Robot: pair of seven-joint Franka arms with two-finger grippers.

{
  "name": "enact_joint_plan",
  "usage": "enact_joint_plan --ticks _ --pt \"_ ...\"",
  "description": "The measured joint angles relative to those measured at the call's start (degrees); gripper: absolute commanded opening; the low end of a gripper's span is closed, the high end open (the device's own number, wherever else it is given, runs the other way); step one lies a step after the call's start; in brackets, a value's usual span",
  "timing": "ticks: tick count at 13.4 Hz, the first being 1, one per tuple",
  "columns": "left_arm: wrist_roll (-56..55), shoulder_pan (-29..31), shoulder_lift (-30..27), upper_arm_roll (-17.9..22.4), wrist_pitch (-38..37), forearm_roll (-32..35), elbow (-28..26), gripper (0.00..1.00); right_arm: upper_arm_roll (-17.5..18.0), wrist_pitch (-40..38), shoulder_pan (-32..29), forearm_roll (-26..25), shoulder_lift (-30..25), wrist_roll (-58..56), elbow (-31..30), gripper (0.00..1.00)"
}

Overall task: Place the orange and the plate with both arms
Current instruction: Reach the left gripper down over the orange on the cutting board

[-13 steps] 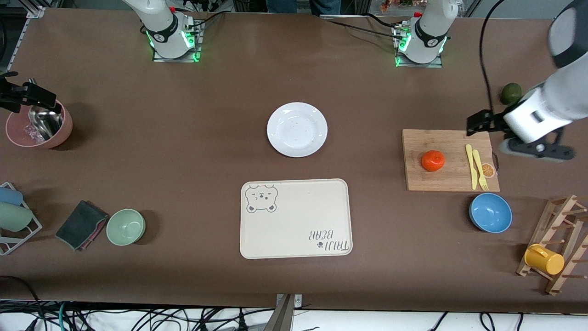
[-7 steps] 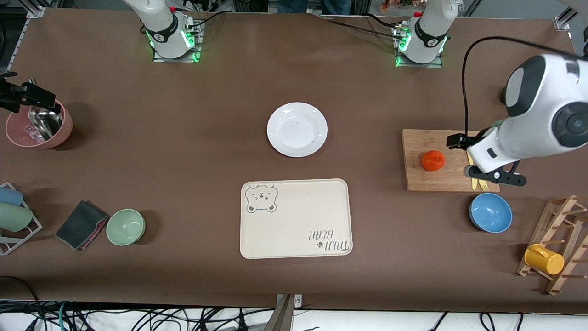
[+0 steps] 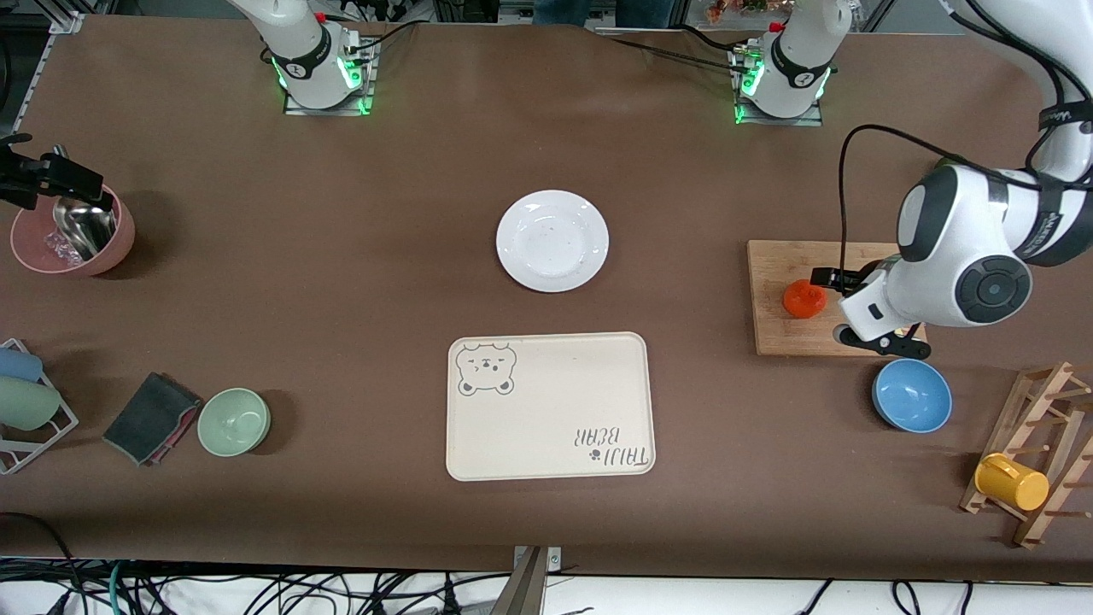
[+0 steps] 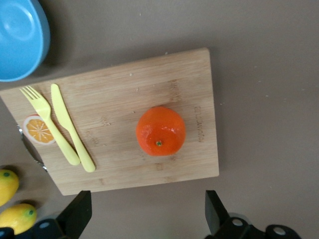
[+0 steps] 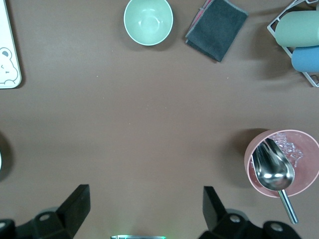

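Observation:
I need to place the orange on the white plate (image 3: 552, 240), so I will next grab the orange by its round body (image 3: 804, 299) with my left gripper.
The orange (image 3: 803, 298) sits on a wooden cutting board (image 3: 773, 333) toward the left arm's end of the table. In the left wrist view the orange (image 4: 160, 131) lies on the board (image 4: 114, 94), stem dimple up. My left gripper (image 3: 884, 343) hangs above the board beside the orange; its jaws (image 4: 147, 203) are wide open and empty. The white plate (image 3: 552, 240) lies empty at the table's middle. My right gripper (image 3: 43, 175) waits over a pink bowl at the right arm's end, open and empty (image 5: 146, 198).
A yellow fork (image 4: 50, 124), a knife (image 4: 72, 130) and an orange-slice charm lie on the board. A blue bowl (image 3: 911, 395) stands nearer the camera than the board. The bear tray (image 3: 546, 406), a green bowl (image 3: 233, 421), a cloth (image 3: 152, 417), a pink bowl with a scoop (image 5: 281, 162) and a mug rack (image 3: 1012, 483) are also in view.
My left arm has come down over the cutting board, close to the orange. The right arm, orange and plate have not moved.

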Motion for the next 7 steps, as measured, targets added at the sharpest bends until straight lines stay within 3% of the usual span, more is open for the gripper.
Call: enact_joint_plan --ticks 4,7 --pt "0.0 2.6 0.1 0.1 8.7 -0.3 -8.3 1.00 0.0 0.0 0.0 0.0 0.0 0.0 0.0 1.00" --pt "-1.9 3.0 0.2 0.1 11.0 -0.9 -11.0 1.00 0.0 0.0 0.0 0.0 0.0 0.0 0.0 1.00"
